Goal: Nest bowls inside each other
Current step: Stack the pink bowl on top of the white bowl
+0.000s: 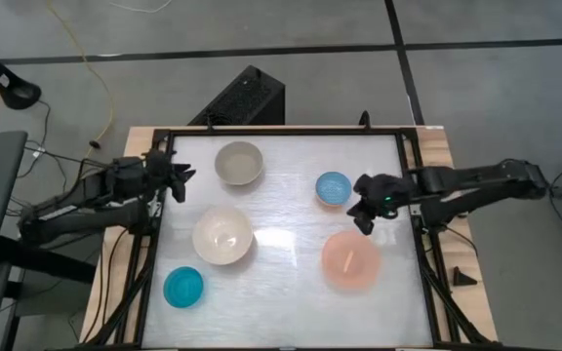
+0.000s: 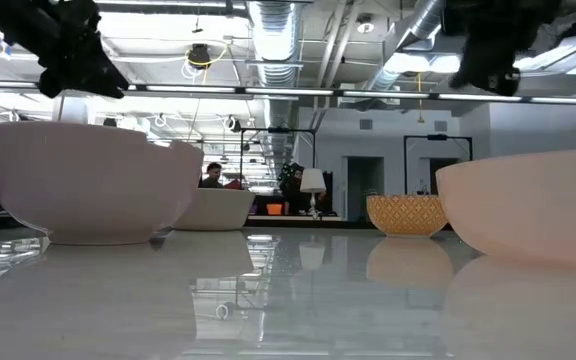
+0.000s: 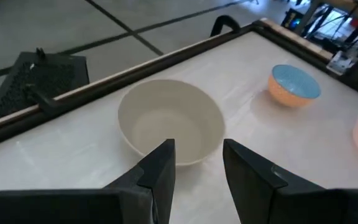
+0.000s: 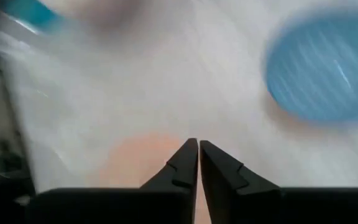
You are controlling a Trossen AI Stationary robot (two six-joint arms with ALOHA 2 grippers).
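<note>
My right gripper is to pick up the salmon-pink bowl by its rim (image 1: 355, 232) next, and then it should nest it inside the cream-white bowl (image 1: 222, 234).
Five bowls stand apart on the white table, each on its base. The grey-beige bowl (image 1: 239, 162) is at the far left and the light blue bowl (image 1: 333, 187) at the far right. The cream-white bowl (image 1: 222, 234) sits mid-left, the salmon-pink bowl (image 1: 350, 259) near right, the teal bowl (image 1: 183, 287) near left. My left gripper (image 1: 179, 180) hovers open by the left edge, pointing at the grey-beige bowl (image 3: 169, 121). My right gripper (image 1: 364, 219) hangs shut above the table between the light blue bowl (image 4: 325, 68) and the salmon-pink bowl (image 4: 145, 158), holding nothing.
A dark frame (image 1: 281, 132) runs around the table top. A black box (image 1: 242, 97) stands on the floor beyond the far edge. Bare table lies in the middle, between the cream-white bowl (image 2: 88, 180) and the salmon-pink bowl (image 2: 538, 210).
</note>
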